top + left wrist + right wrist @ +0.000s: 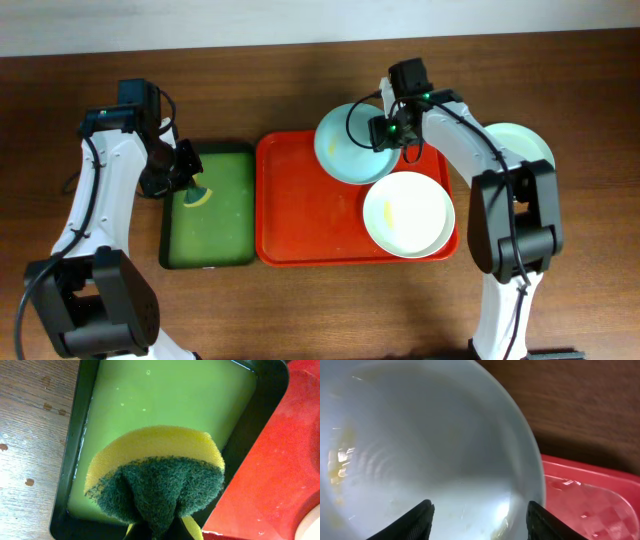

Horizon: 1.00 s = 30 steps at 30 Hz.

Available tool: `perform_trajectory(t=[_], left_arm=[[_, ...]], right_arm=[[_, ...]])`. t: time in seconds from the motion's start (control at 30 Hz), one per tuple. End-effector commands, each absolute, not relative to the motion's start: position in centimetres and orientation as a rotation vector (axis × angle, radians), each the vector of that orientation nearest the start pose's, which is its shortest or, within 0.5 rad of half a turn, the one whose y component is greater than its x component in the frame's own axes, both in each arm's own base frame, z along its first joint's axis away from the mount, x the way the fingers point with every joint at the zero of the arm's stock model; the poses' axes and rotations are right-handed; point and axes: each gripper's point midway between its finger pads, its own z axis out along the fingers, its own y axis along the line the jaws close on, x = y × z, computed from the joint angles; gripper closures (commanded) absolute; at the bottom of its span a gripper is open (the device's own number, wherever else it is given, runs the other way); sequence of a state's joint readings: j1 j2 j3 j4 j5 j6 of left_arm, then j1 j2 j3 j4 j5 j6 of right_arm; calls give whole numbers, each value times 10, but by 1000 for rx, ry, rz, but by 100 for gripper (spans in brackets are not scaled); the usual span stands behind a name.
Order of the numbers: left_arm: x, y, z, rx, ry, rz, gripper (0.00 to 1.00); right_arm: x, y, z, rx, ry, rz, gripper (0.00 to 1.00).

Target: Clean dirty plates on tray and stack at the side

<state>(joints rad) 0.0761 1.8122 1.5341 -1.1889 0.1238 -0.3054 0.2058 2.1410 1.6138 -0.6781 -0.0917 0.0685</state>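
Observation:
My right gripper is to grab the pale blue plate's rim point(396, 154) point(536, 497) next, on the side away from the sponge. This leaves the plate's smeared side free for cleaning.
The red tray point(300, 210) holds the pale blue plate point(345, 148) at its far edge and the cream-white plate point(408, 213) at its right, with a faint yellow smear. The pale green plate point(522, 145) lies on the table right of the tray, partly behind my right arm. My right gripper point(387, 128) is open over the blue plate's right rim. In the right wrist view the plate point(420, 435) fills most of the frame, with yellowish smears at the left edge. My left gripper point(188, 183) is shut on a yellow and green sponge point(155, 475).
The green tray with a black rim point(225, 215) lies left of the red tray, and the sponge hangs over its far part point(170, 395). The red tray's corner point(270, 460) shows beside it. Bare wooden table lies in front and behind.

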Motion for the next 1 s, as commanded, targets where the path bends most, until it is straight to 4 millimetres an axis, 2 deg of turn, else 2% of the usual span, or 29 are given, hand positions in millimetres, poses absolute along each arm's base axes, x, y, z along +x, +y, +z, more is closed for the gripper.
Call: perform_trajectory(t=[0.0,0.07,0.1,0.13,0.17,0.2,0.23,0.27,0.3,0.37,0.4,0.43,0.47,0.5,0.6,0.67,0.7,0.73,0.77,0.8,0.83,0.87,0.93,0.97], left_arm=[[359,6,119,-538,2991,-210,100],[360,6,119,-538,2991,-210,100],[360,6,119,-538,2991,-210,100],[360,6,119,-538,2991,-210,100],[359,6,119,-538,2991,-210,100],[359,6,119,-539,2993,-210,100],[359,6,119,-539,2992,-210,100],[359,6,119,-539,2992,-210,100],[359,6,119,-539,2992,-210,100],[359,6,119,-538,2992,-210,100],[359,6,119,-539,2992,-210,100],[359,6,119,-539,2992,-210,100],[359,6,119,-539,2992,-210,100],[359,6,119,-539,2992,-210,100],[359,6,119,-539,2992,-210,100],[359,6,119,-538,2992,-210,100],[359,6,119,-539,2992,-210,100],[359,6,119,-539,2992,-210,100],[359,6,119,-539,2992,-210,100],[359,6,119,-539,2992,-210,100],[359,6,119,-539,2992,-210,100],[359,6,119,-539,2992,-210,100],[361,3,119,-535,2987,-231,100],[362,-2,120,-527,2985,-267,100]], right_arm=[[482,91,32,-91,2792,73,39],[480,82,31,-68,2806,69,39],[479,84,30,-68,2813,103,39],[478,94,32,-83,2812,194,39],[479,102,43,-97,2796,255,39],[482,102,70,-99,2757,254,36],[482,96,92,-89,2729,210,36],[477,83,108,-64,2721,119,41],[474,71,107,-45,2733,30,41],[463,56,87,-6,2788,-44,41],[456,48,67,107,2822,-43,41],[454,46,52,200,2824,-22,41],[455,51,37,211,2824,36,41],[455,52,31,209,2817,51,41],[458,56,26,202,2799,84,64],[457,60,19,197,2808,114,66],[456,60,10,198,2818,118,71],[454,61,4,197,2826,125,81],[454,64,3,193,2829,145,82],[456,73,5,180,2822,221,84],[457,85,7,161,2813,322,96],[457,97,10,140,2807,422,96],[449,153,33,-86,2727,847,96],[444,169,38,-126,2717,924,96]])
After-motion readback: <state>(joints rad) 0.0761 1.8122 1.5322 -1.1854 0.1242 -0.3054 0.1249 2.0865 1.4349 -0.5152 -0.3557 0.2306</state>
